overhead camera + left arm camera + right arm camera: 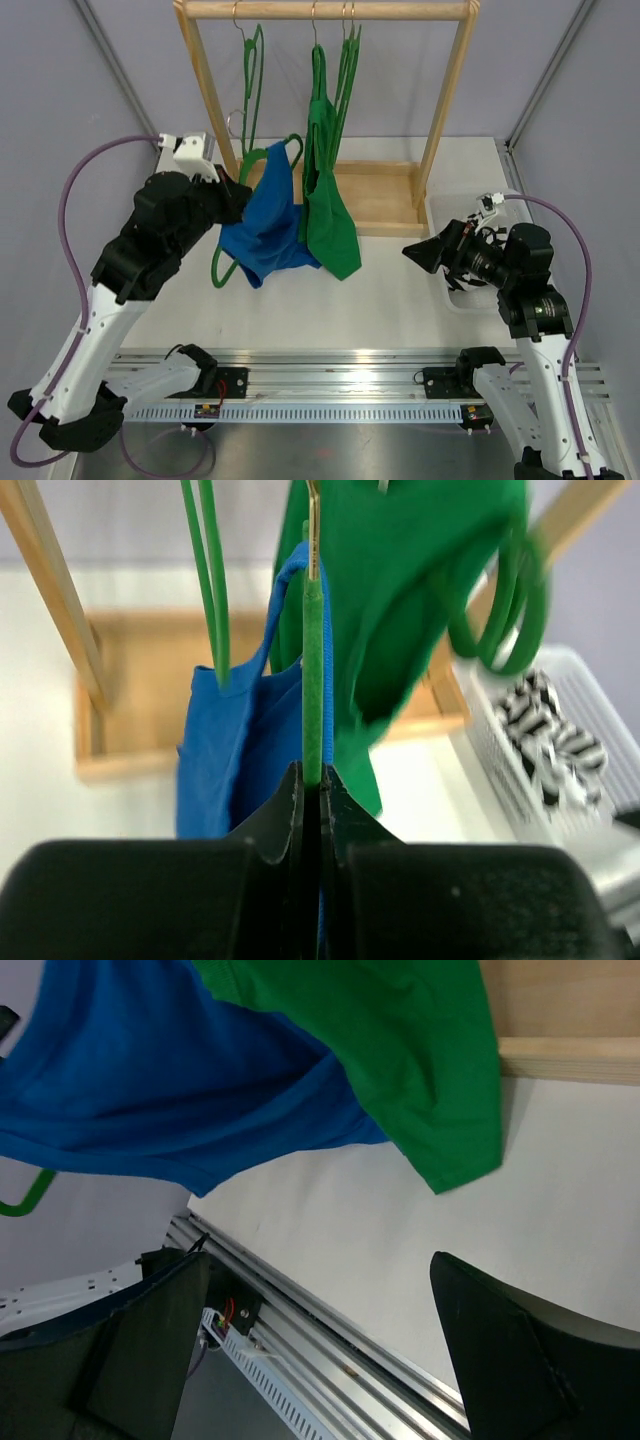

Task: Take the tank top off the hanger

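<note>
My right gripper grabs the blue tank top by its strap [279,157] next, leaving the green hanger free for my left gripper to remove.
A blue tank top [268,225] hangs on a green hanger [219,268] that is off the rail and tilted. My left gripper [243,197] is shut on that hanger. In the left wrist view the jaws [311,775] pinch the green hanger bar [313,670], with a blue strap [285,580] beside it and the blue top [225,750] behind. A green tank top [330,215] hangs from the rack next to it, touching the blue one. My right gripper [412,250] is open and empty, right of both tops. Its view [320,1260] shows both hems, blue [170,1080] and green [400,1050], above.
A wooden rack [325,10] with a tray base [385,200] stands at the back, carrying empty green hangers [252,80]. A white basket [438,212] holding a striped cloth [550,730] sits at the right, under my right arm. A metal rail [330,385] runs along the near edge.
</note>
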{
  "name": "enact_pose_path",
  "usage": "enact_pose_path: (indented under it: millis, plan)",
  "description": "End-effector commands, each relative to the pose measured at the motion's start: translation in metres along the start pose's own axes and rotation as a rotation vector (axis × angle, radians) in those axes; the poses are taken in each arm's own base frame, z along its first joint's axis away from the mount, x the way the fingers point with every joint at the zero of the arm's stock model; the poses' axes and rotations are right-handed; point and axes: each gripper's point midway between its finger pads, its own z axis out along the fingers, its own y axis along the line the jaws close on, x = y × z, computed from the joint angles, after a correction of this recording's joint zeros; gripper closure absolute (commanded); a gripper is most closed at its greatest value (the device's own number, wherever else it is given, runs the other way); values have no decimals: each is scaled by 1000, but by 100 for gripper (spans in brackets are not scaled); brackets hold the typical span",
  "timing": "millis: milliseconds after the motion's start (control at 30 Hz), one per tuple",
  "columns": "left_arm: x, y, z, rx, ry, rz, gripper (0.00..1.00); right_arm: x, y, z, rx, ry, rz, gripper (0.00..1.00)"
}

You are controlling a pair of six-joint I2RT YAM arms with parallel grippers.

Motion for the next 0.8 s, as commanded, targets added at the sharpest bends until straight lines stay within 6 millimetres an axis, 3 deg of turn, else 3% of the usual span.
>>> enact_pose_path:
  millis: [0,33,67,133,200,233,267,300,400,433,467,500,533,567,600,700,767]
  plan:
    - [0,-6,-39,76,-99,-109,100,-3,25,6,-172,9,-22,1]
    - [46,9,-43,52,-12,-112,100,5,25,12,-221,48,17,1]
    - [46,9,-43,52,-11,-112,100,5,25,12,-222,49,18,0]
    - [73,17,-53,46,46,-114,100,12,21,20,-248,76,69,1]
    - [117,32,-55,-2,165,-103,100,13,19,29,-271,69,112,0]
    - [129,37,-58,-14,192,-101,100,25,13,36,-268,92,133,1]
    - [139,36,-66,7,210,-108,100,30,11,41,-265,102,141,1]
    - [163,38,-66,20,267,-115,100,35,10,47,-265,105,137,2]
    - [203,12,-76,204,359,-185,100,60,24,69,-272,154,97,2]
    - [213,6,-77,248,381,-207,100,65,17,82,-222,148,105,4]
    - [218,-6,-85,334,393,-230,100,80,27,87,-234,183,91,3]
    - [231,-8,-81,352,410,-266,100,78,31,93,-242,156,84,4]
    - [234,-10,-81,368,409,-285,100,78,26,104,-198,133,90,4]
    - [236,-12,-81,379,408,-303,100,89,34,108,-211,152,80,3]
    - [233,-15,-80,398,378,-329,100,87,40,113,-218,135,79,4]
    - [240,-15,-76,405,367,-363,100,108,46,133,-173,173,49,3]
    - [245,-17,-74,422,383,-367,100,110,51,149,-143,174,17,4]
